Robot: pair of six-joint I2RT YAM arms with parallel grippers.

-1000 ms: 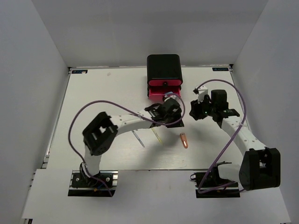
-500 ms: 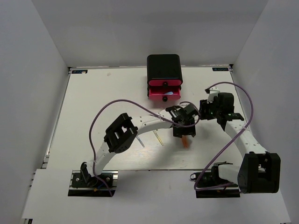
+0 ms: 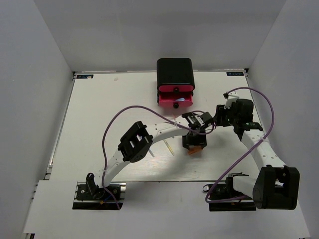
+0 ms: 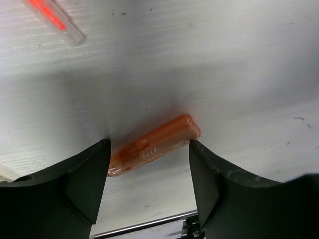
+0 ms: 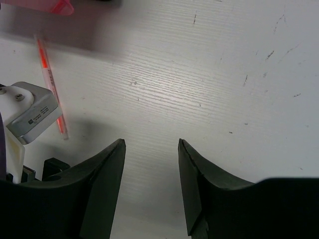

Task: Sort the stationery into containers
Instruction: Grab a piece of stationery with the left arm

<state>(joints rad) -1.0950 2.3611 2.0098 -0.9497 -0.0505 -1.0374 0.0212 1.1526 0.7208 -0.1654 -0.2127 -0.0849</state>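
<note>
The left gripper needs to grab the short chunky orange marker by its middle, so both ends stay free and the marker can fit into the open pink drawer.
A short chunky orange marker lies flat on the white table, slanted, between the tips of my left gripper. The jaws stand open on either side of it and do not clamp it. From above, the left gripper hangs over the marker, hiding most of it. My right gripper is open with only bare table between its fingers; from above it hovers right of the drawers. The black cabinet has two pink drawers, the lower one pulled out, with a pale blue item in it.
A thin orange pen lies on the table left of the right gripper; it also shows in the left wrist view. A thin yellow pen and a blue-grey pen lie under the left arm. White walls enclose the table.
My left arm swung from the open drawer toward the front right and came down over the orange marker, its jaws opening. The right arm drew back a little to the right.
</note>
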